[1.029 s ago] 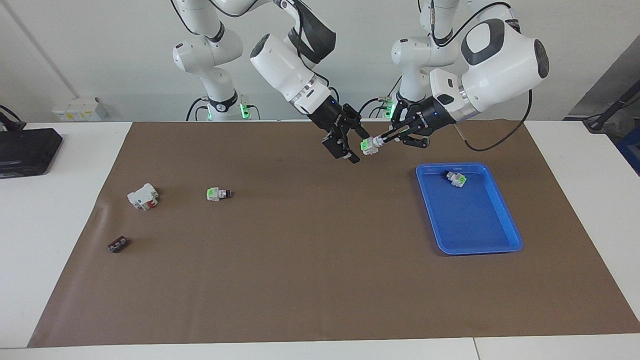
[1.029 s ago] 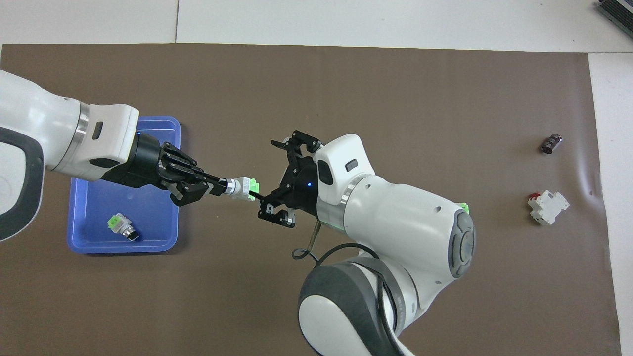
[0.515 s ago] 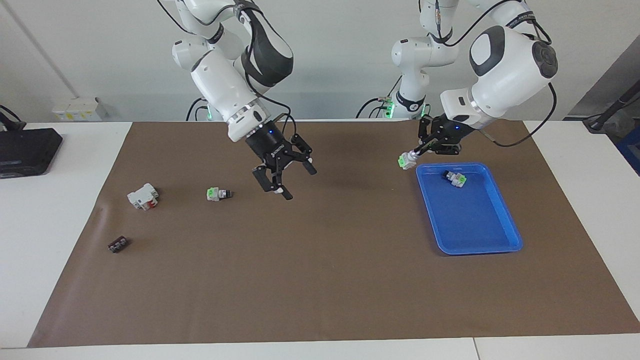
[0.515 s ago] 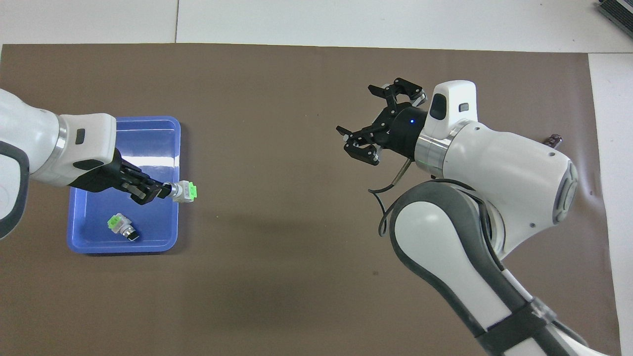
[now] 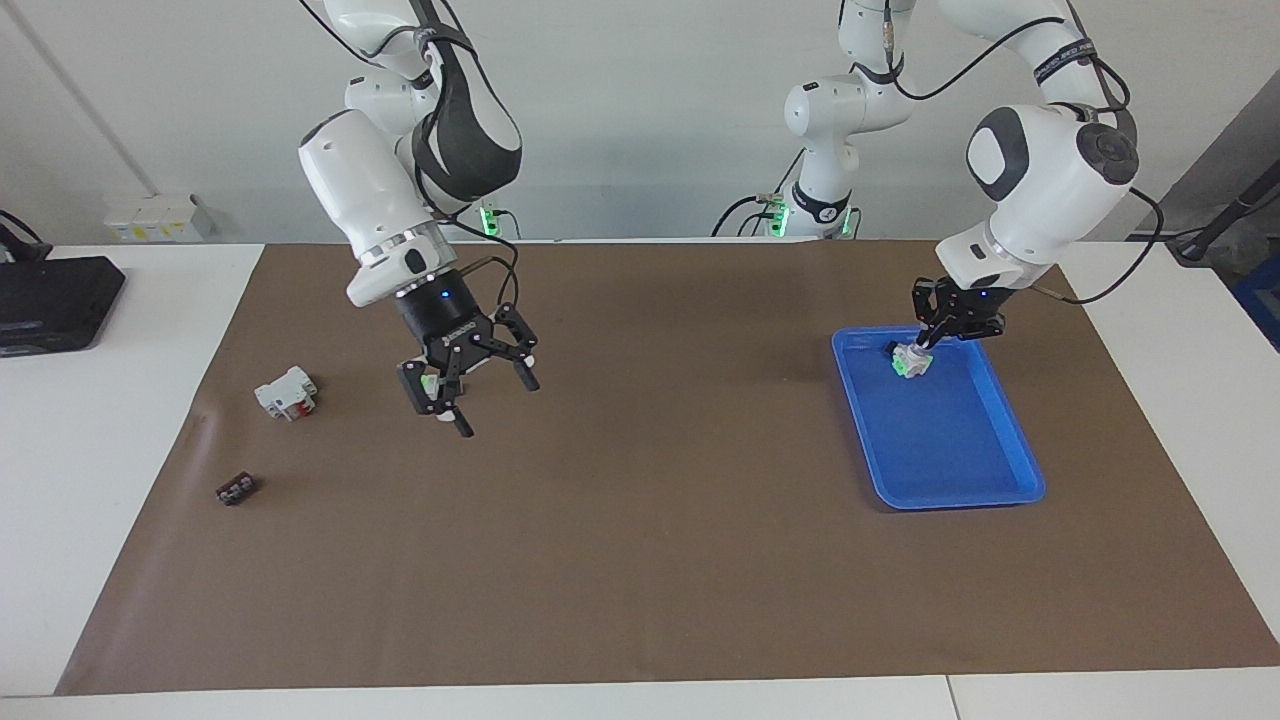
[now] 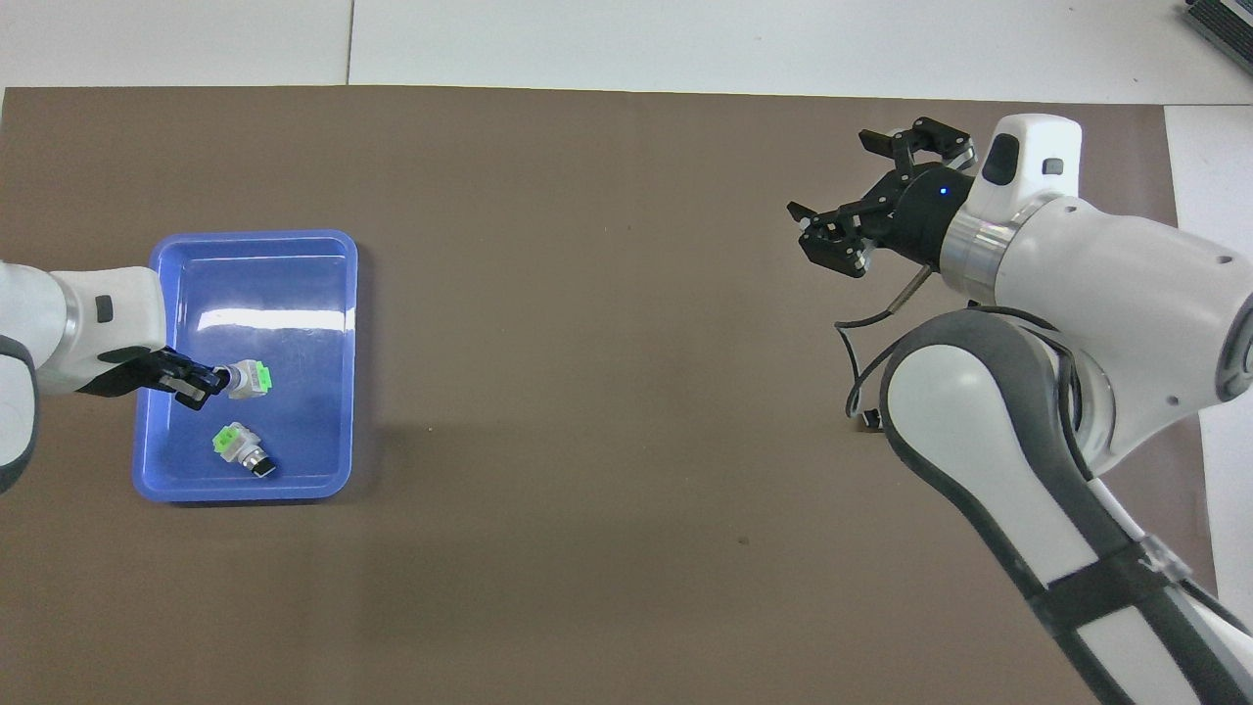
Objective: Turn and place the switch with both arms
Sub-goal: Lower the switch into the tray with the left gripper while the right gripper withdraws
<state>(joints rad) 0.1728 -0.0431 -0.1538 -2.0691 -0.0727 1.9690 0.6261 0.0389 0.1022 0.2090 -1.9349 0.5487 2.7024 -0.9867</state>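
Observation:
My left gripper should keep holding the white switch (image 6: 249, 378) for now, because the switch is still hanging above the bottom of the blue tray in the overhead view. It should first move about 10 cm across, toward the tray's side farthest from my right arm, and lower about 5 cm, and only then let go of the switch.
My left gripper (image 5: 922, 345) is shut on the knob end of a white switch with a green face (image 5: 908, 364) and holds it low over the blue tray (image 5: 1000, 470). The overhead view shows this gripper (image 6: 201, 384), the held switch (image 6: 251, 378) and the tray (image 6: 294, 255). A second switch (image 6: 240, 448) lies in the tray, nearer to the robots; the held one mostly hides it in the facing view. My right gripper (image 5: 492, 402) is open and empty, raised over bare mat in front of the third switch (image 5: 429, 384). It also shows in the overhead view (image 6: 832, 176), where the third switch is hidden.
A white block with a red part (image 5: 286, 392) and a tiny dark brown piece (image 5: 235, 489) lie on the brown mat toward the right arm's end. A black device (image 5: 50, 300) sits on the white table past the mat's edge there.
The right gripper swung away toward the mat's end with the white block. The left gripper carried the switch from the mat's middle to over the tray and lowered it.

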